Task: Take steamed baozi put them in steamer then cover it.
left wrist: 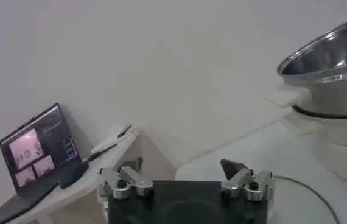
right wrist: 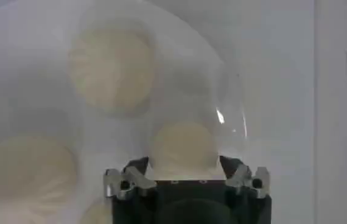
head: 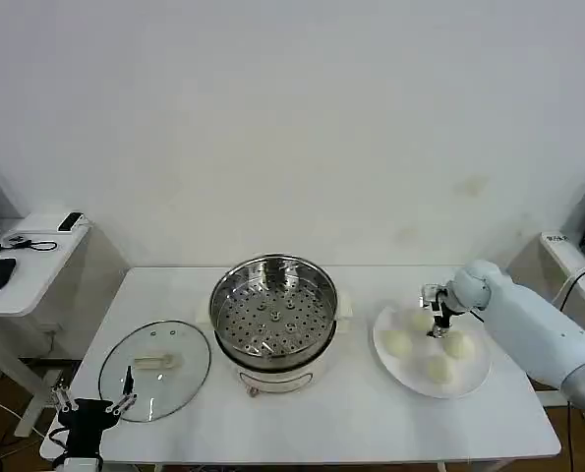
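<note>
My right gripper grabs the first steamed baozi by its rounded sides next, to set the baozi on the steamer's bare tray (head: 272, 323).
The steamer (head: 272, 313) stands mid-table, uncovered, its perforated tray bare; the left wrist view catches its steel side (left wrist: 335, 67). The glass cover (head: 155, 369) lies flat on the table to its left. Several baozi (head: 398, 342) sit on a white plate (head: 474, 379) at the right. My right gripper (head: 437, 317) is down over the plate, closed on a baozi. In the right wrist view its fingers straddle one baozi (right wrist: 182, 146), and press on its two sides. Other baozi (right wrist: 111, 67) lie beyond. My left gripper (head: 93, 403) waits open by the table's front left corner, next to the cover.
A side table (head: 27, 265) with a mouse and cables stands at the far left, and a laptop (left wrist: 36, 149) shows there in the left wrist view. Bare tabletop (head: 351, 413) lies in front of the steamer, between it and the plate.
</note>
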